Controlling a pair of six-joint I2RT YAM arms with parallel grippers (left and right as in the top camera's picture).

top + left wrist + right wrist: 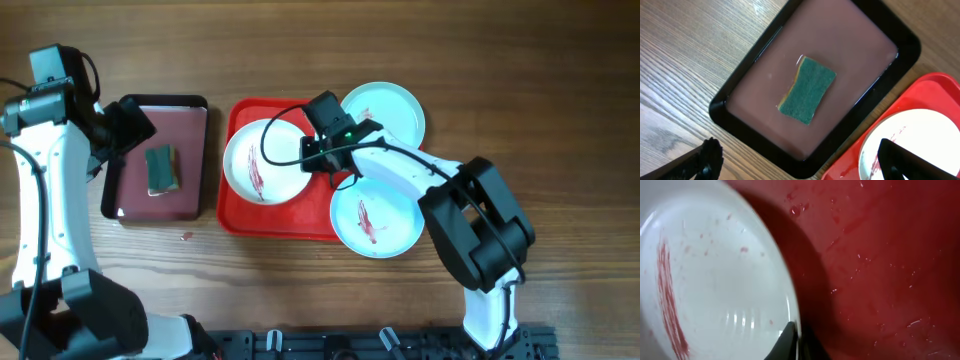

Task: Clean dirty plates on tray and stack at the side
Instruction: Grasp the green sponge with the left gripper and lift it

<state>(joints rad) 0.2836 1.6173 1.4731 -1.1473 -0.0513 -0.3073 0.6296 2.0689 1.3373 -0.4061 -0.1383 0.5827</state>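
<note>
The left gripper pinches the green sponge across its middle [162, 169] [808, 90] from the sponge's green top next. That leaves the sponge's bottom free to clean plates.
The red tray [240, 215] holds a white plate [262, 162] with dark red smears at its left. My right gripper [312, 150] is shut on this plate's right rim; in the right wrist view [796, 340] its fingers pinch the rim of the white plate [715, 280] over the red tray [880, 255]. A pale turquoise plate [374, 220] with a red smear overhangs the tray's front right. Another turquoise plate [385, 112] lies at the back right. My left gripper [800, 162] is open above the maroon tray's corner; the white plate [910, 135] shows there too.
A dark maroon tray [185, 195] with a black rim lies left of the red tray and holds a green sponge [160, 168]; the left wrist view also shows the sponge [807, 90]. A small red speck [186, 236] lies on the wooden table.
</note>
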